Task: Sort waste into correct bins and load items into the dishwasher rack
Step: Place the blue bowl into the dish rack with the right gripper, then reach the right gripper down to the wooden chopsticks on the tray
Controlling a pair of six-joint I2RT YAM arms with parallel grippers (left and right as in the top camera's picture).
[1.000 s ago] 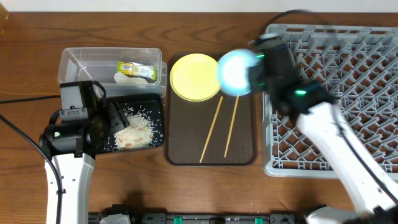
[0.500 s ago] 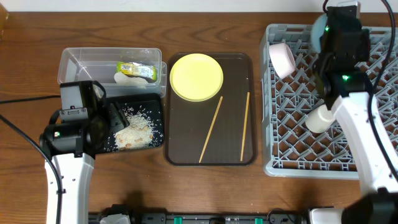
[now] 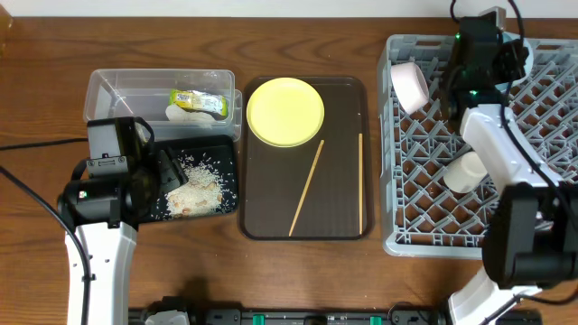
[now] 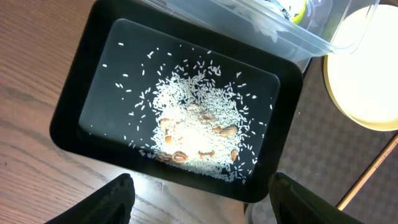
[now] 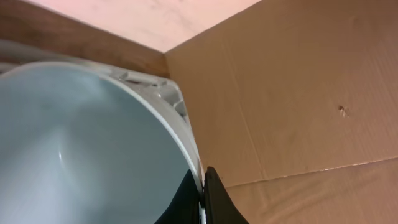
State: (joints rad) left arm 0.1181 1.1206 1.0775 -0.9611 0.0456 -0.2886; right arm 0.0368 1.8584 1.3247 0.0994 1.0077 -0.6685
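Observation:
My right gripper should lower the bowl about 5 cm and move it about 4 cm to the left, toward the white bowl, before letting go of it, because the light-blue bowl (image 3: 526,61) is still held up above the grey rack's prongs.
My right gripper (image 3: 479,45) is over the far side of the grey dishwasher rack (image 3: 542,217). In the right wrist view it (image 5: 202,193) is shut on the rim of the light-blue bowl (image 5: 81,143). A pink bowl (image 3: 408,83) and a white cup (image 3: 462,171) lie in the rack. The yellow plate (image 3: 285,111) and two chopsticks (image 3: 307,187) lie on the brown tray (image 3: 348,226). My left gripper (image 4: 202,205) is open over the near edge of the black tray (image 4: 68,118), which holds rice scraps (image 4: 199,118). The clear tub (image 3: 117,90) holds the wrapper (image 3: 199,101) and a white scrap (image 3: 178,113).
A cardboard box (image 5: 298,93) stands just beyond the rack's far corner. The second chopstick (image 3: 361,185) lies near the brown tray's right edge. The clear tub sits just behind the black tray, left of the brown tray.
My right arm has carried the light-blue bowl from above the brown tray to the far side of the rack. One chopstick has shifted right. My left arm has not moved.

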